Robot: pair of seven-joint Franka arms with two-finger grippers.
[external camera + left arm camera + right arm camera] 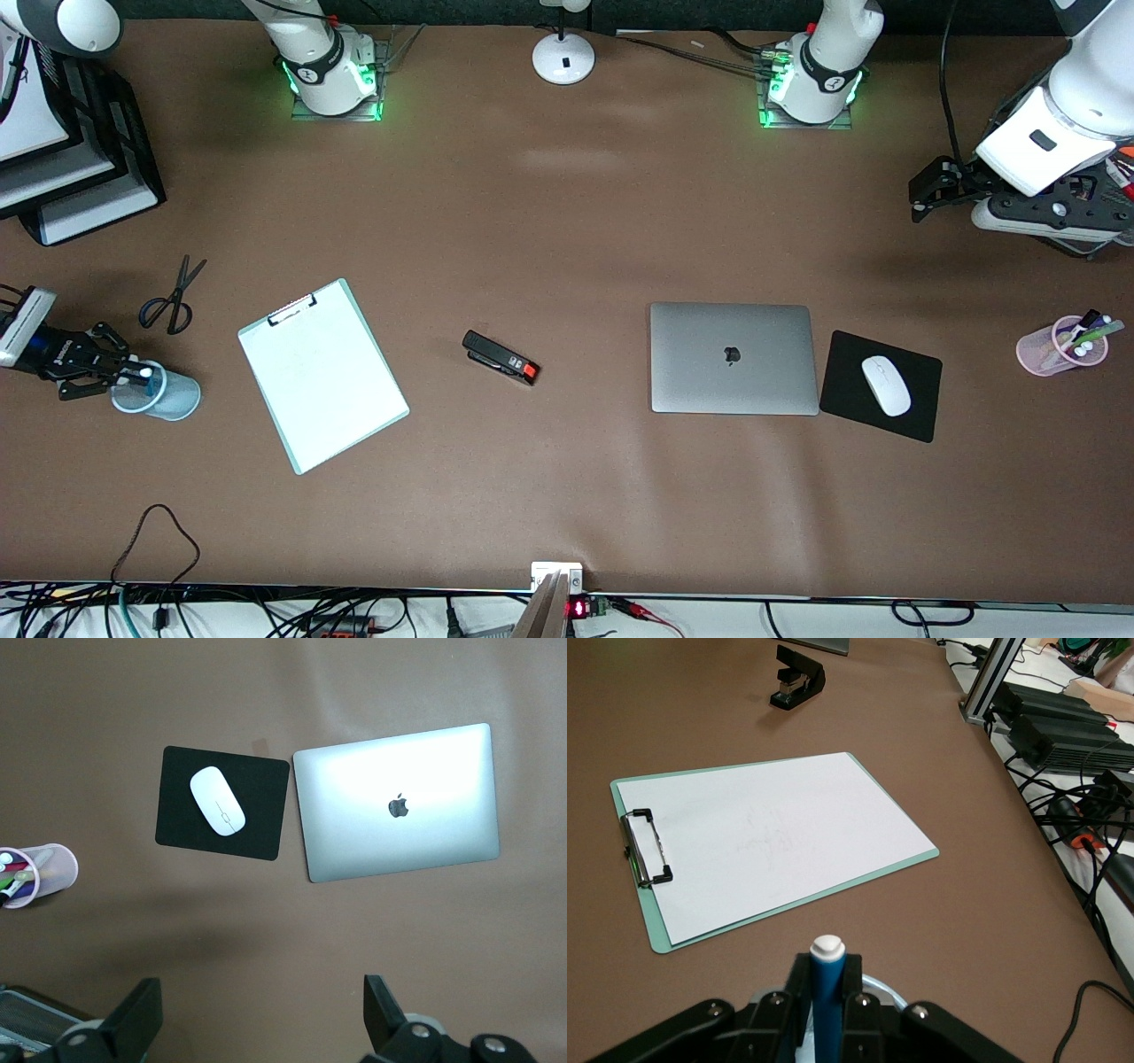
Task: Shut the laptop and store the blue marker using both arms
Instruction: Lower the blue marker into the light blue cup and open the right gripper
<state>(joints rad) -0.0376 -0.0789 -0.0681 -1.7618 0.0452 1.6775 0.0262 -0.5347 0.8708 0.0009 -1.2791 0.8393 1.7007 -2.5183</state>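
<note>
The robot's right gripper should open now: the blue marker (827,997) is standing upright in the pale blue cup (881,989), so the marker would stay there.
The laptop (733,357) lies closed on the table, silver lid up with its dark apple logo; it also shows in the left wrist view (399,802). My right gripper (131,372) is shut on the blue marker (146,375) and holds it upright, whitish end up, over a pale blue cup (173,400) at the right arm's end. In the right wrist view the marker (827,988) stands between the fingers (799,988), with the cup's rim (893,989) just below. My left gripper (919,197) is open and empty, up in the air at the left arm's end (261,1010).
A white clipboard (321,372) and a black stapler (500,357) lie between cup and laptop, and scissors (173,301) lie behind the cup. A white mouse (886,385) on a black pad (850,354) sits beside the laptop. A pink pen cup (1059,347) and black paper trays (80,177) stand at the ends.
</note>
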